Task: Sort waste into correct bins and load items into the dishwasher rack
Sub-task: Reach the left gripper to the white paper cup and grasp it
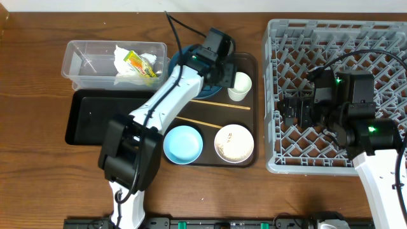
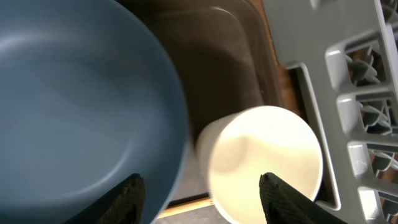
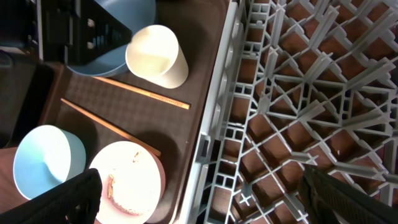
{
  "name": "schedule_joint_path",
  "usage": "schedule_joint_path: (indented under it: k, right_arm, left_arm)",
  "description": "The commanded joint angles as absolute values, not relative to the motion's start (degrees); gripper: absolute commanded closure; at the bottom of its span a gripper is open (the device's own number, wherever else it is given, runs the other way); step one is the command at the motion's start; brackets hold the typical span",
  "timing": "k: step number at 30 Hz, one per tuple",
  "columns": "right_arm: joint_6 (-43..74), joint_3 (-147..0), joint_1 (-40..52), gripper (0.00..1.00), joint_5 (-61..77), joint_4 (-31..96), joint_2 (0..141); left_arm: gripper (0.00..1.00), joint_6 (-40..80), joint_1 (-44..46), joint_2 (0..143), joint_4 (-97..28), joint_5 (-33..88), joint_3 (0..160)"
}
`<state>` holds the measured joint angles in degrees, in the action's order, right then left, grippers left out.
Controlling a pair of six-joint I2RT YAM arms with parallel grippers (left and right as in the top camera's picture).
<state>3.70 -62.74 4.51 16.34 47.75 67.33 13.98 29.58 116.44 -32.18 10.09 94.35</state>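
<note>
It isn't time to close on the cup yet: my left gripper's fingers are above the white cup's rim and dark-blue plate. I should first lower my left gripper.
My left gripper hangs open over the back of the brown tray. In the left wrist view its fingers straddle the rim of the dark-blue plate and the left side of the white cup, holding nothing. Two chopsticks lie across the tray. A light-blue bowl and a white bowl with food scraps sit at its front. My right gripper is wide open above the grey rack's left side. Tissue and a yellow wrapper lie in the clear tub.
A shallow black tray lies in front of the clear tub, left of the brown tray. The rack's left wall stands right beside the brown tray's edge. Bare wooden table shows at far left and front.
</note>
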Motion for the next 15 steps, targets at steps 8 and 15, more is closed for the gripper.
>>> schedule_joint_path:
  k: [8, 15]
  right_arm:
    - [4.2, -63.5, 5.7, 0.01, 17.2, 48.0, 66.9]
    - [4.2, -63.5, 5.7, 0.01, 17.2, 48.0, 66.9]
  left_arm:
    - [0.51, 17.3, 31.1, 121.4, -31.8, 9.3, 94.2]
    - [0.66, 18.8, 31.1, 121.3, -30.5, 9.4, 94.3]
